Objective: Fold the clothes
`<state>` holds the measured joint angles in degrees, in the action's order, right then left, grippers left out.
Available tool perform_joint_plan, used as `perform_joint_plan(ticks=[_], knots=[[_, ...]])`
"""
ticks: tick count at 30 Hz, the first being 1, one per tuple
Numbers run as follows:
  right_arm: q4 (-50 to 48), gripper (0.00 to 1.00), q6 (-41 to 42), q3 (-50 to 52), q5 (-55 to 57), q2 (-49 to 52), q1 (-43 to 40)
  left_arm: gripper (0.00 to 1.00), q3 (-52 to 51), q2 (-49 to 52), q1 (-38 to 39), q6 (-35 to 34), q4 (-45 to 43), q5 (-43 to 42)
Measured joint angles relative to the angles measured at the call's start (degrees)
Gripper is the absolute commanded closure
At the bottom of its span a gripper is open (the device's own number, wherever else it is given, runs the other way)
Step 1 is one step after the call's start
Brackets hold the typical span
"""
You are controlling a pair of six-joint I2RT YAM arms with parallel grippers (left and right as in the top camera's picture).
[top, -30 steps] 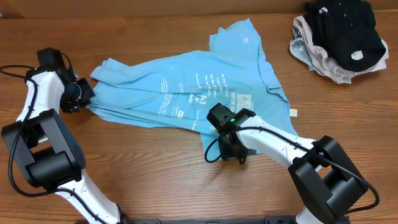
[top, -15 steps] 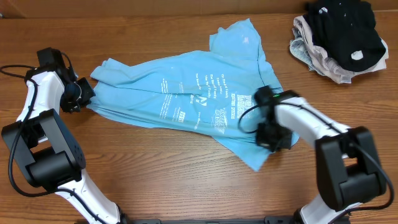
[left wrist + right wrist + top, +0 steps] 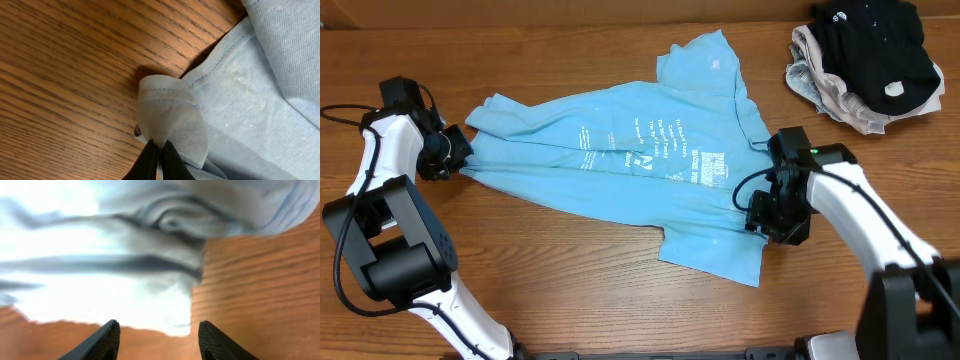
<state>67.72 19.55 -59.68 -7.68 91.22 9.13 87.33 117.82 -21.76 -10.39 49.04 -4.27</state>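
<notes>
I need to grab the T-shirt's edge by its flap (image 3: 757, 260) (image 3: 183, 314) with my right gripper next, so the cloth spreads for folding, while my left gripper holds the hem opposite.
A light blue T-shirt (image 3: 640, 160) with white print lies spread and creased across the middle of the wooden table. At its left end my left gripper (image 3: 448, 152) is shut on a bunched fold of the shirt's hem (image 3: 170, 115); in the left wrist view the black fingers (image 3: 159, 150) pinch the cloth just above the wood. My right gripper (image 3: 770, 215) stands at the shirt's right edge, beside its lower flap. In the right wrist view it (image 3: 160, 332) is open with nothing between its fingers, and blurred shirt cloth (image 3: 125, 270) lies just ahead.
A pile of black and pale clothes (image 3: 868, 60) sits at the back right corner. Bare wood (image 3: 570, 280) runs along the front of the table below the shirt.
My right gripper swept from the front middle to the right, drawing the shirt's lower flap out flat, then opened and let the cloth go. The left gripper has kept its hold and place.
</notes>
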Motion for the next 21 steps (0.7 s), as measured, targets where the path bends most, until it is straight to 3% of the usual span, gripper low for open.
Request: perform_joint_plan(ticks=[10,21], knots=[[-4.02,0.52,8.87,11.15,-0.83,-1.16,6.80,0.92,0.02,0.00,0.00,-0.02,0.85,0.00],[-11.96,0.53,16.57,18.56,-1.16,-1.88,6.88,0.92,0.00,0.00,0.00,-0.02,2.08,0.02]])
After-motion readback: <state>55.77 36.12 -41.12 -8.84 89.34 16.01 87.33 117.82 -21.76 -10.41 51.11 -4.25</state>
